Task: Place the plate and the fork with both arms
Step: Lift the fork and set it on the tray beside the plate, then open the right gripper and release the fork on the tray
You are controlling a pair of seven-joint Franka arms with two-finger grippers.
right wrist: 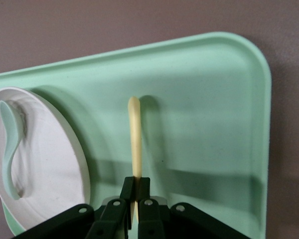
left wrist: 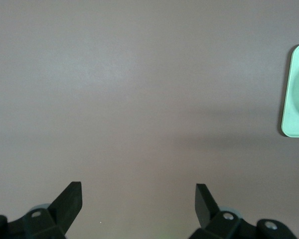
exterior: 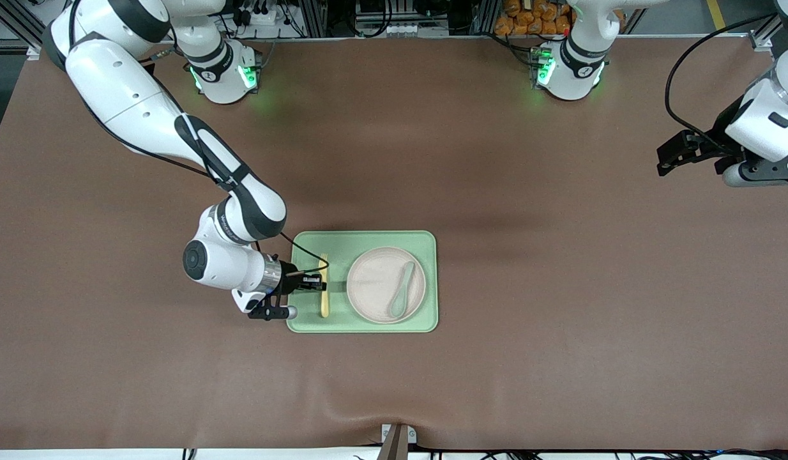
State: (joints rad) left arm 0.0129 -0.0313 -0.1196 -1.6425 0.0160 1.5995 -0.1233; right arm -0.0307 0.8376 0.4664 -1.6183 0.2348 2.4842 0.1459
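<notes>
The pale-yellow fork lies low over the light-green tray, beside the plate, so it is now time for my right gripper to open.
The pale beige-pink plate lies on the light-green tray with a grey-green spoon in it. The pale-yellow fork lies over the tray beside the plate, toward the right arm's end. My right gripper is shut on the fork's middle. In the right wrist view the fork runs out from between the closed fingers, with the plate beside it. My left gripper is open and empty, waiting above the bare table at the left arm's end; its fingers show wide apart.
The brown table mat spreads around the tray. A corner of the tray shows in the left wrist view. A small bracket sits at the table's front edge. Cables and equipment stand along the edge by the arm bases.
</notes>
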